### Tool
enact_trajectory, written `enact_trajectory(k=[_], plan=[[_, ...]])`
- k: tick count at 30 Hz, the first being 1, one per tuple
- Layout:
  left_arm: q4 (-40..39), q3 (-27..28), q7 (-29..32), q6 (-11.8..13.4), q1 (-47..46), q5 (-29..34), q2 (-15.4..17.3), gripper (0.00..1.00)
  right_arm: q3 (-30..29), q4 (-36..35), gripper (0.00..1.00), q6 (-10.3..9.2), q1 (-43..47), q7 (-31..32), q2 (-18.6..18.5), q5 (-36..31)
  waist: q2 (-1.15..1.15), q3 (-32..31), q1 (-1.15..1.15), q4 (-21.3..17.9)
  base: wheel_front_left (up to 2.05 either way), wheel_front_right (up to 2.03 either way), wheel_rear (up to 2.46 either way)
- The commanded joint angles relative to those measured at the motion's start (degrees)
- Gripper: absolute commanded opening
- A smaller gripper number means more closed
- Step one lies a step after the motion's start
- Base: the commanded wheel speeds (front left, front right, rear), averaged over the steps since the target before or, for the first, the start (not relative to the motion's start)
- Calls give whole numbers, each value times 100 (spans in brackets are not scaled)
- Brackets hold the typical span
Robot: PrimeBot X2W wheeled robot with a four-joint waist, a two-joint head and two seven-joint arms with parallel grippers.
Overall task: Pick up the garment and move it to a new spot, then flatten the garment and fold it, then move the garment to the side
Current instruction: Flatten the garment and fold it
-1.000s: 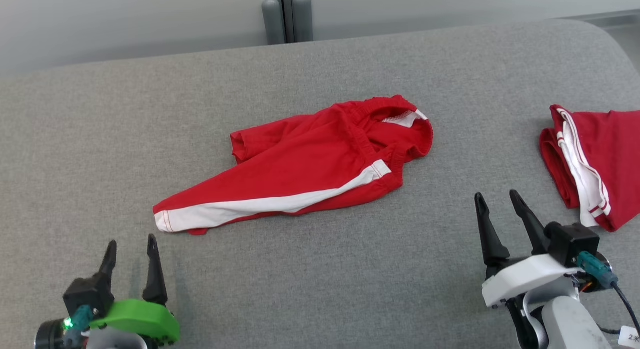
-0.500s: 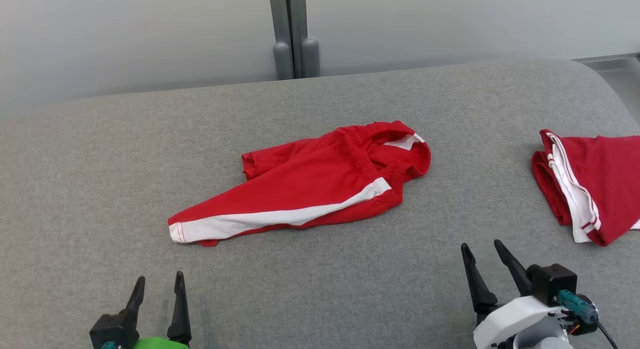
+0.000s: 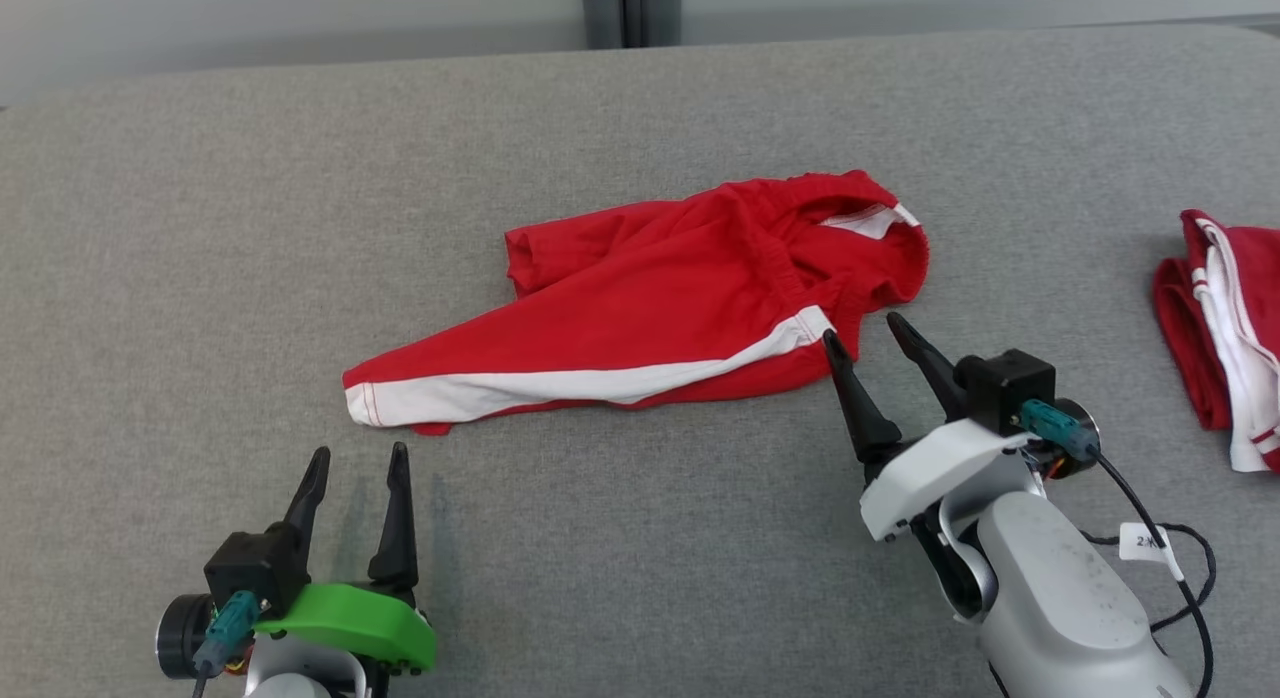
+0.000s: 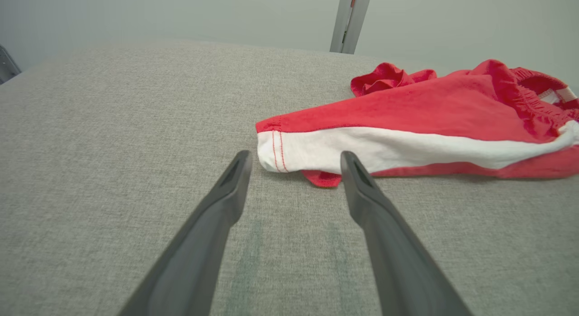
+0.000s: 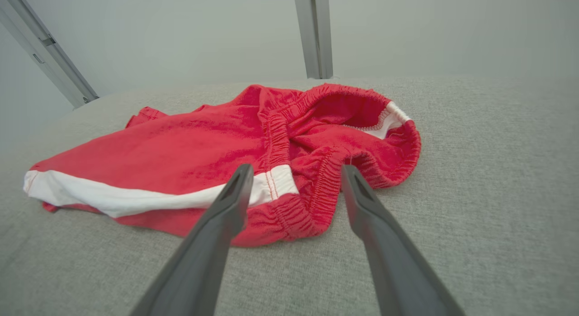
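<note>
Next, my left gripper pinches the garment by the white hem end [image 3: 368, 400], where an edge of the garment offers itself, as the garment's leg [image 3: 576, 332] lies slack across the surface.
The garment [image 3: 660, 298], red shorts with a white side stripe, lies crumpled on the grey surface, leg hem at the left, elastic waistband at the right. My right gripper [image 3: 860, 333] is open, its fingertips at the waistband corner [image 5: 312, 207], which sits between the two fingers in the right wrist view. My left gripper [image 3: 358, 458] is open and empty, a short way in front of the white hem end [image 4: 289, 148] of the garment [image 4: 407, 112], apart from it.
A second red and white garment [image 3: 1215, 328], folded, lies at the right edge of the grey padded surface [image 3: 200, 228]. A pale wall with a grey post [image 3: 630, 8] stands behind the surface's far edge.
The head camera has shifted. My right gripper has advanced from well short of the garment up to its waistband corner. My left gripper has come a little closer to the hem. Both stayed open.
</note>
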Motion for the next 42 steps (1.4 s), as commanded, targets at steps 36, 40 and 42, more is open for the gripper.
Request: enact_trajectory(k=[36,40,42], plan=[[7,-126,1,-19,-375,-351,145,100,313,297,0,-8,-352,1,-27,356,0,612,0,170,0,0,0],[7,-164,1,-19,-380,-437,161,100,104,93,0,-8,-185,1,-24,340,0,618,0,131,0,0,0],[25,-197,1,-19,-403,-503,200,100,60,39,0,-8,-133,1,-24,297,0,636,0,101,0,0,0]])
